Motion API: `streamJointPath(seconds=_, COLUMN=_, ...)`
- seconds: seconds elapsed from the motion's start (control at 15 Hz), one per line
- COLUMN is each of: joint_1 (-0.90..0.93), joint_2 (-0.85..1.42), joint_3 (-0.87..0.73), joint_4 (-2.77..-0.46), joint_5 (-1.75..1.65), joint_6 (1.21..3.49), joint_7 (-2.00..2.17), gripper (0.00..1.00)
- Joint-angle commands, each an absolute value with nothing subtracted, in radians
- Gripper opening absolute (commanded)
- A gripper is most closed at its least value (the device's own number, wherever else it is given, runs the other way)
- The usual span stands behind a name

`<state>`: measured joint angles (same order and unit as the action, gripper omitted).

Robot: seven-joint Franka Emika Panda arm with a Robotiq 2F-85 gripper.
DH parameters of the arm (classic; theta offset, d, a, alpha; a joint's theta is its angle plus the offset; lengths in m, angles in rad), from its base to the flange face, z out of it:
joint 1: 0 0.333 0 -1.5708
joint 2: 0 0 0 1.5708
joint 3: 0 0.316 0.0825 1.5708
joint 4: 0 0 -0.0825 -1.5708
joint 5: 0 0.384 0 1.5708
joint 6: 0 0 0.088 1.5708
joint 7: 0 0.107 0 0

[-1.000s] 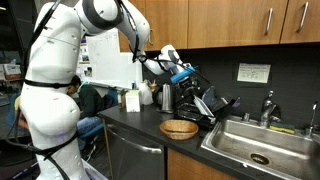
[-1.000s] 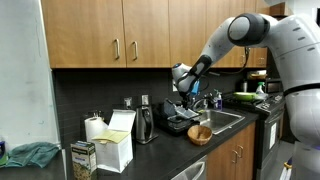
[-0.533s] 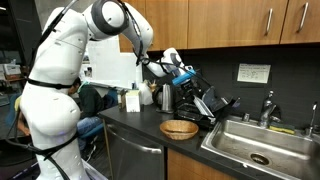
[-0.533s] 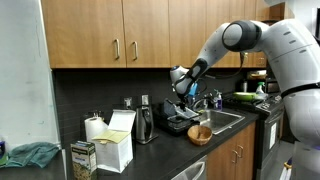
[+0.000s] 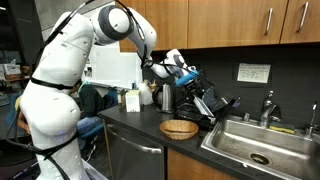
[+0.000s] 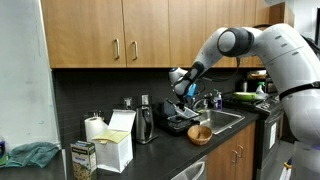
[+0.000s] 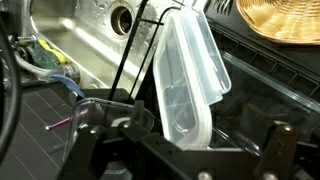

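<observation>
The container's near end is between the gripper's spread fingers, so the gripper would hold the container if it closed now. It needs to close on the clear plastic container's upper end (image 5: 200,100) (image 7: 189,132).
My gripper (image 7: 187,140) is open, its fingers (image 7: 88,122) spread wide at the bottom of the wrist view. A clear plastic container (image 7: 190,80) stands tilted on edge between them, its upper end close to the gripper's middle. I cannot tell whether either finger touches it. It rests in a black wire dish rack (image 7: 260,90). In both exterior views the gripper (image 5: 180,70) (image 6: 183,83) hovers just above the rack (image 5: 205,105) (image 6: 180,120) on the dark counter.
A wicker basket (image 5: 179,128) (image 6: 200,133) (image 7: 285,20) lies in front of the rack. A steel sink (image 5: 255,140) (image 7: 90,30) with a faucet (image 5: 268,105) is beside it. A kettle (image 6: 145,122) and white cartons (image 6: 115,140) stand along the counter. Wooden cabinets hang overhead.
The arm's upper links have swung over and the gripper has shifted slightly toward the rack. Its height is much the same.
</observation>
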<state>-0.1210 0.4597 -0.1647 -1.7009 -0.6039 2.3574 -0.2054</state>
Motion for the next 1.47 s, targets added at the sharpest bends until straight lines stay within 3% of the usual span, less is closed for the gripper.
streamJointPath(seconds=0.0, joint_1=-0.112, joint_2=0.479, joint_3=-0.179, joint_4=-1.661, joint_5=-0.609, joint_6=2.336, joint_7=-0.191, gripper=0.72)
streamJointPath(seconds=0.47, joint_1=-0.107, joint_2=0.469, joint_3=-0.187, joint_4=-1.672, joint_5=-0.621, joint_6=2.335, joint_7=-0.183, gripper=0.19)
streamJointPath(seconds=0.67, joint_1=-0.105, joint_2=0.467, joint_3=-0.189, joint_4=-1.675, joint_5=-0.626, joint_6=2.331, joint_7=-0.179, gripper=0.01)
streamJointPath(seconds=1.4, joint_1=-0.074, joint_2=0.436, joint_3=-0.190, joint_4=-1.701, joint_5=-0.733, joint_6=2.314, joint_7=-0.106, gripper=0.04)
